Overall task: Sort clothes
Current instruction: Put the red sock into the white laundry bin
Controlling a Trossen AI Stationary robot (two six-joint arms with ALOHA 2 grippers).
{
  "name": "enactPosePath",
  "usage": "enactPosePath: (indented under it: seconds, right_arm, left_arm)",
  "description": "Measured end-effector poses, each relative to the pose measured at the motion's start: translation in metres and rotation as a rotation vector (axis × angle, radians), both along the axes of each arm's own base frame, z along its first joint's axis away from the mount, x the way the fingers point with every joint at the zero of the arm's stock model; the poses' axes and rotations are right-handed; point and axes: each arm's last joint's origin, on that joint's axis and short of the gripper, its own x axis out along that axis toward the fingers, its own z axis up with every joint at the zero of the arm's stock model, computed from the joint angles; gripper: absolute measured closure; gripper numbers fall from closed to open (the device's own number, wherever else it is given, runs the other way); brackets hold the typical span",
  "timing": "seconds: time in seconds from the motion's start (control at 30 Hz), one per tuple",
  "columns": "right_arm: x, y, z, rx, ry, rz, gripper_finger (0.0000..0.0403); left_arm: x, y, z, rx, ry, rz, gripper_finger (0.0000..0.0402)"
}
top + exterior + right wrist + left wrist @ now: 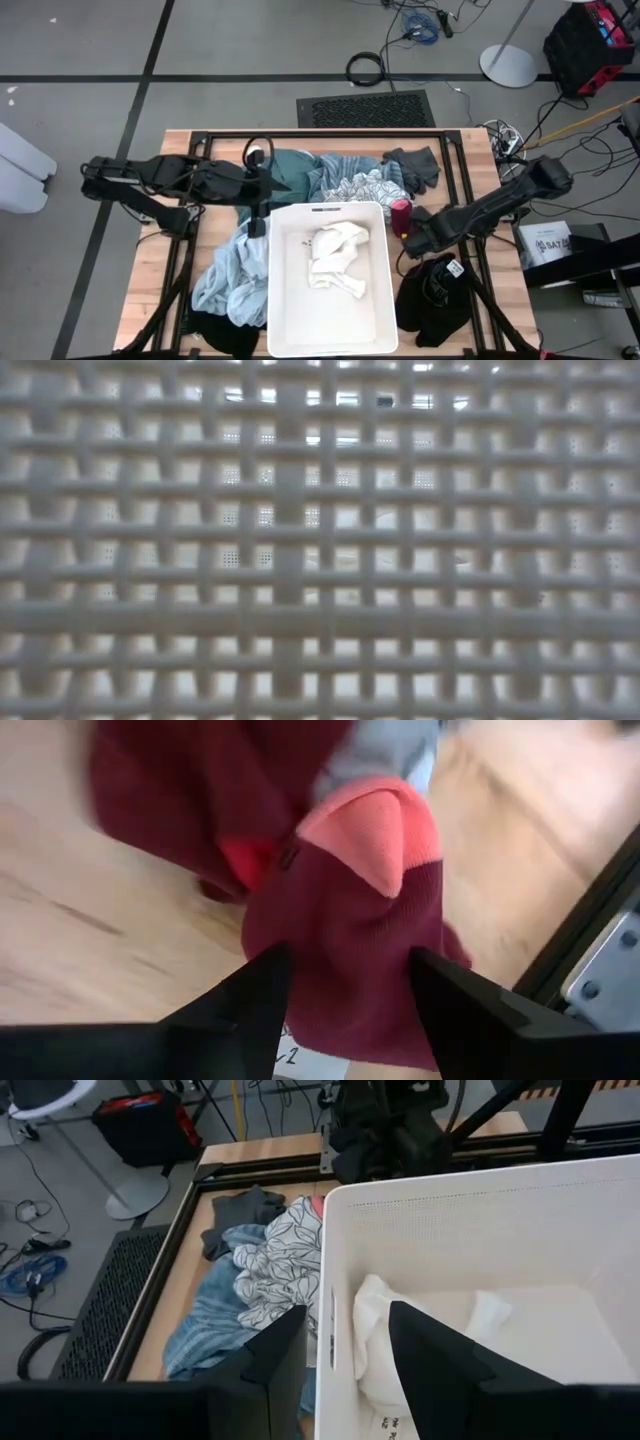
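Next, my right gripper grabs the maroon sock by its maroon part (pixel 401 219) beside the pink heel (pixel 345 910), to sort the sock into the white bin.
A maroon sock with a pink heel (pixel 345 910) lies on the wooden table, right of the white bin (pixel 377 300). My right gripper (pixel 350 985) points down at it, open, one finger on each side of the sock. My left gripper (pixel 345 1350) hangs open and holding nothing above the bin's far left corner. White clothes (pixel 335 258) lie in the bin. Teal (pixel 290 165), striped (pixel 345 170), patterned (pixel 280 1265) and dark grey (pixel 415 165) clothes are heaped behind it. A light blue piece (pixel 230 275) lies to its left and a black one (pixel 435 295) to its right. My right gripper comes at the maroon sock from above, its two fingers (pixel 255 990) on either side of the sock's near part (pixel 340 970). The sock lies bunched up on the table. Whether the fingers touch it I cannot tell.
The bin's lattice wall (pixel 320 540) fills the low view. Black frame rails (pixel 470 200) run along the table's edges. More black cloth (pixel 215 330) lies at the near left. A small strip of bare wood (pixel 150 280) shows at the table's left edge.
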Motion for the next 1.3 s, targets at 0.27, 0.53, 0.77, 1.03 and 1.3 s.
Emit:
enactPosePath:
  seconds: [0.27,0.53,0.77,1.03,1.3]
  right_arm:
    - [-0.009,-0.001,-0.024,0.066,0.016,-0.012,0.0365]
    - [0.005,0.005,0.003,0.061,-0.01,0.036,0.0399]
    - [0.024,0.025,0.07,0.016,-0.18,0.191,0.0401]
    - [0.033,0.046,0.161,-0.437,-0.63,0.349,0.0402]
    - [0.062,0.061,0.196,-0.683,-0.872,0.493,0.0403]
  left_arm:
    - [-0.002,0.0,-0.003,0.004,0.031,0.001,0.0249]
    - [-0.001,0.0,-0.002,-0.013,0.019,0.01,0.0249]
    - [0.001,0.0,0.002,-0.004,-0.022,0.001,0.0249]
    - [0.012,-0.002,0.006,0.018,-0.136,-0.019,0.0249]
    - [0.035,-0.007,-0.016,-0.023,-0.349,-0.054,0.0249]
